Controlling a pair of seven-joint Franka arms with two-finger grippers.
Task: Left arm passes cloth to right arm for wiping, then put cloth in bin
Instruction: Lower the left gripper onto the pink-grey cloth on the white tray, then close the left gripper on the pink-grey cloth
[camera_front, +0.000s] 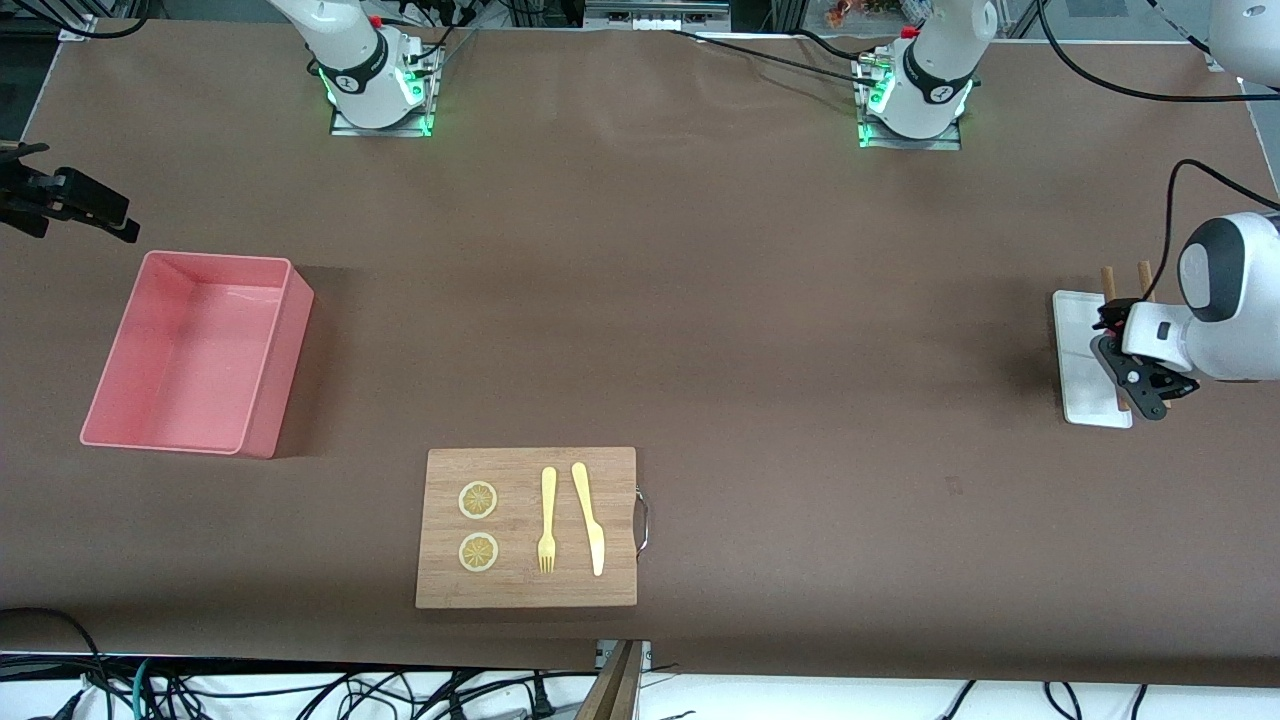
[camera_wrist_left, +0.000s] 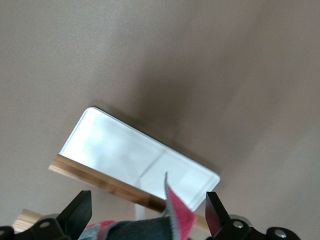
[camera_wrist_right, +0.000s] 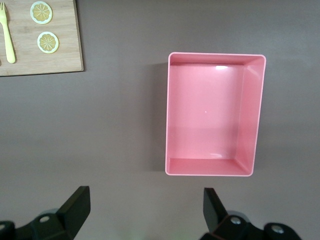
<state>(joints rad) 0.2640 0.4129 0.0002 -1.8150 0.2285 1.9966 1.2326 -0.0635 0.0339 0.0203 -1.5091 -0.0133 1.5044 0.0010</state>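
Note:
Next, my left gripper grabs the cloth by its grey bunched fold (camera_wrist_left: 142, 229) beside the pink corner (camera_wrist_left: 181, 212), to pass the cloth on for wiping.
The cloth (camera_wrist_left: 150, 227), bright pink on one face and dark grey on the other, lies bunched between the wide-apart fingers of my left gripper (camera_wrist_left: 146, 201), with one pink corner sticking up. Neither finger presses on it. In the front view the left gripper (camera_front: 1135, 375) hangs low over a white tray (camera_front: 1078, 345) at the left arm's end of the table, and the cloth is hidden there. The bin (camera_front: 288, 340), a light pink box, stands empty toward the right arm's end. My right gripper (camera_front: 100, 215) hovers open over bare table beside the bin (camera_wrist_right: 171, 115), with nothing between its fingers (camera_wrist_right: 77, 200).
The white tray (camera_wrist_left: 125, 150) rests on the table, with wooden sticks (camera_front: 1108, 280) raised above it. A wooden cutting board (camera_front: 527, 580) with two lemon slices (camera_front: 478, 500), a yellow fork (camera_front: 547, 520) and a yellow knife (camera_front: 590, 515) lies near the table's front edge. The brown tabletop (camera_front: 700, 300) stretches between bin and tray.

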